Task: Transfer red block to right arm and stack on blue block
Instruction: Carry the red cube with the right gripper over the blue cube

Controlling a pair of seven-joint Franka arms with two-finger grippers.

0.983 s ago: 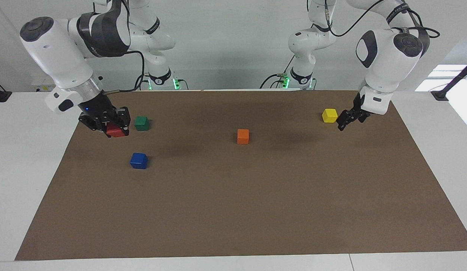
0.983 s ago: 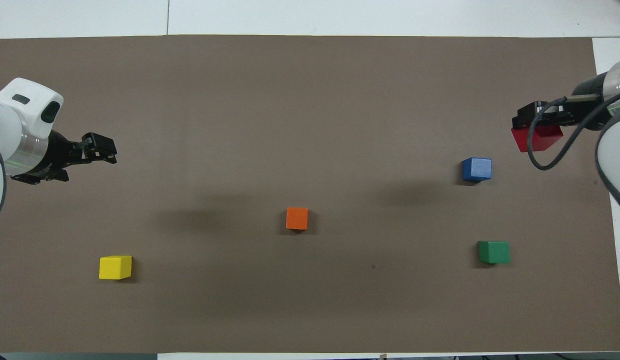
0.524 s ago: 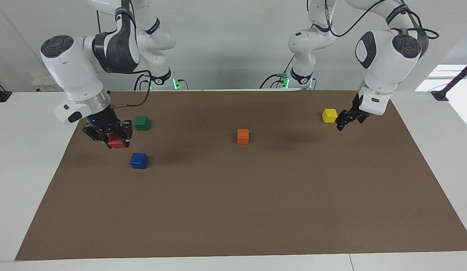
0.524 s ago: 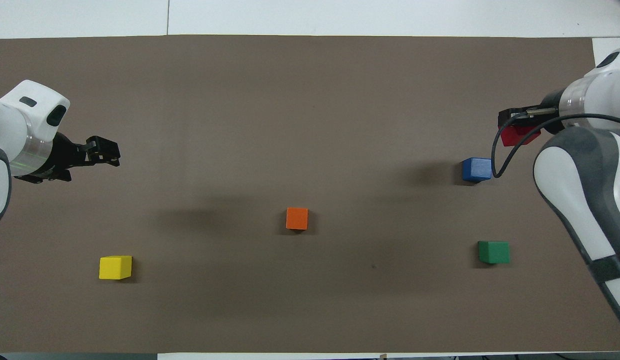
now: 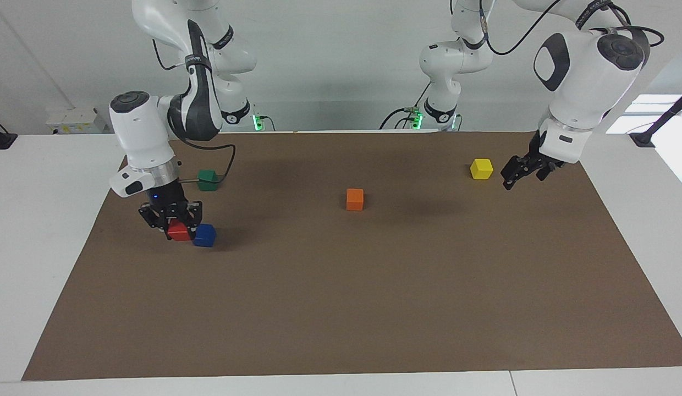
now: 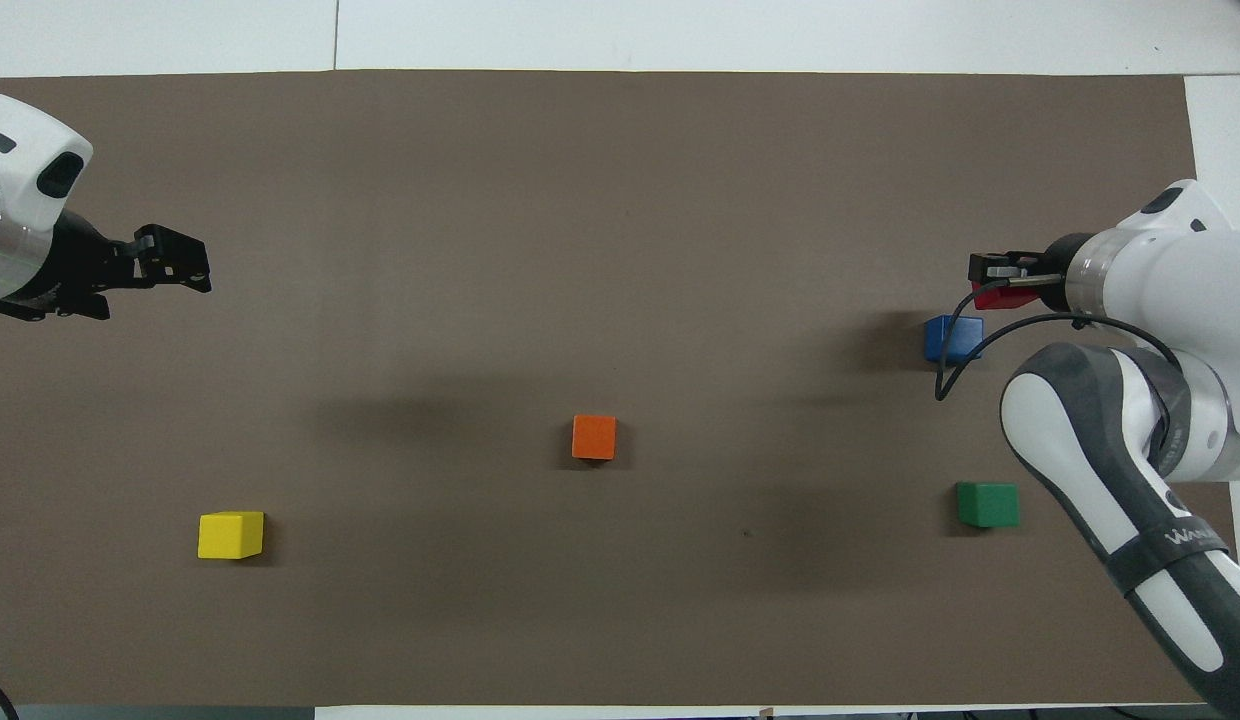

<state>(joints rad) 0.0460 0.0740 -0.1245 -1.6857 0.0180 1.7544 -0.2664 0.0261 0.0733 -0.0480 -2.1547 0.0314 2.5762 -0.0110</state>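
I should keep holding the red block with my right gripper, lower it about 6 cm and move it about 4 cm across, over the blue block, before letting go. The red block's base (image 6: 1003, 299) hangs higher than the blue block's top (image 6: 958, 336) and off to one side.
My right gripper (image 5: 176, 226) is shut on the red block (image 5: 179, 232) and holds it high over the mat, with its base above the level of the blue block's top and off to one side of the blue block (image 5: 204, 235). The red block is not on top of the blue block. In the overhead view the red block (image 6: 998, 294) shows just off the blue block (image 6: 953, 337), with the right gripper (image 6: 992, 268) over it. My left gripper (image 5: 512, 177) hangs empty above the mat beside the yellow block and waits; it also shows in the overhead view (image 6: 175, 272).
An orange block (image 5: 355, 199) lies mid-mat. A green block (image 5: 207, 180) lies nearer to the robots than the blue block. A yellow block (image 5: 482, 169) lies toward the left arm's end. The brown mat (image 5: 341, 308) covers the white table.
My right gripper has carried the red block close to the blue block, still higher than the blue block's top. My left gripper has drifted a little toward its end of the table.
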